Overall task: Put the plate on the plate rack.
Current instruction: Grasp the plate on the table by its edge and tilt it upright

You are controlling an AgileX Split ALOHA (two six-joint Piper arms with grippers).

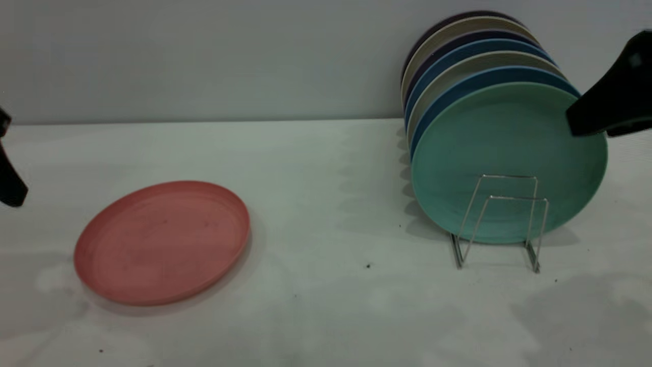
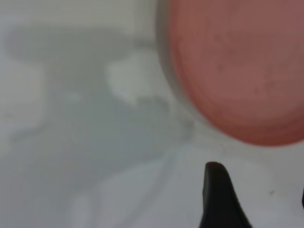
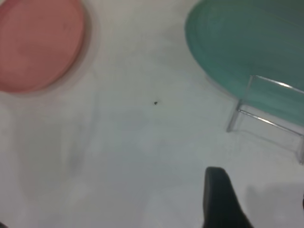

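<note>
I will grab the salmon-pink plate by its rim with my left gripper next. Then it can go on the plate rack.
The salmon-pink plate lies flat on the white table at the left, untouched; it also shows in the left wrist view and the right wrist view. The silver wire plate rack stands at the right, its two front loops bare ahead of the plates it holds; its wire is visible from the right wrist. My left gripper hangs at the far left edge, just left of the plate, open and empty. My right gripper hovers high beside the rack's right side, open and empty.
A teal-green plate stands upright in the rack, with several blue and beige plates stacked behind it against the grey wall. Bare table stretches between the pink plate and the rack, with a few dark specks.
</note>
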